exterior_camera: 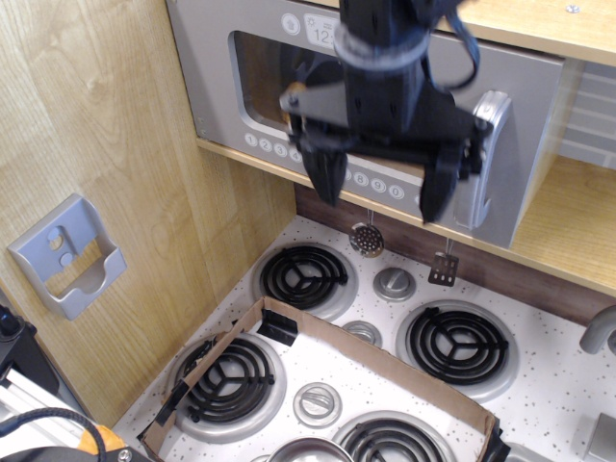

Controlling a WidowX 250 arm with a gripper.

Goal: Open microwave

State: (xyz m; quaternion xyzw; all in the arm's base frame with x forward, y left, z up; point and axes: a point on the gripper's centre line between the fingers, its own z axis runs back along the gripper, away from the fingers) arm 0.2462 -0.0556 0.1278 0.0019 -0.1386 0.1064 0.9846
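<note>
My gripper is going to grab the grey door (214, 72) by its silver loop handle (489, 159) next. Then it can open the microwave.
The toy microwave (221, 87) sits in the wooden shelf at the top, its flat grey door shut. Its silver loop handle (489, 159) is at the door's right side, and a row of white number buttons (269, 146) runs along the bottom. My gripper (381, 191) hangs in front of the door, black fingers (325, 173) wide apart and empty. It covers most of the window and what is inside. The right finger is just left of the handle, not touching it as far as I can tell.
A grey wall bracket (67, 255) is on the left wooden panel. Below is a toy stovetop with black coil burners (303, 272) and silver knobs (394, 283). A cardboard strip (385, 366) lies across it. Small utensils (367, 238) hang under the shelf.
</note>
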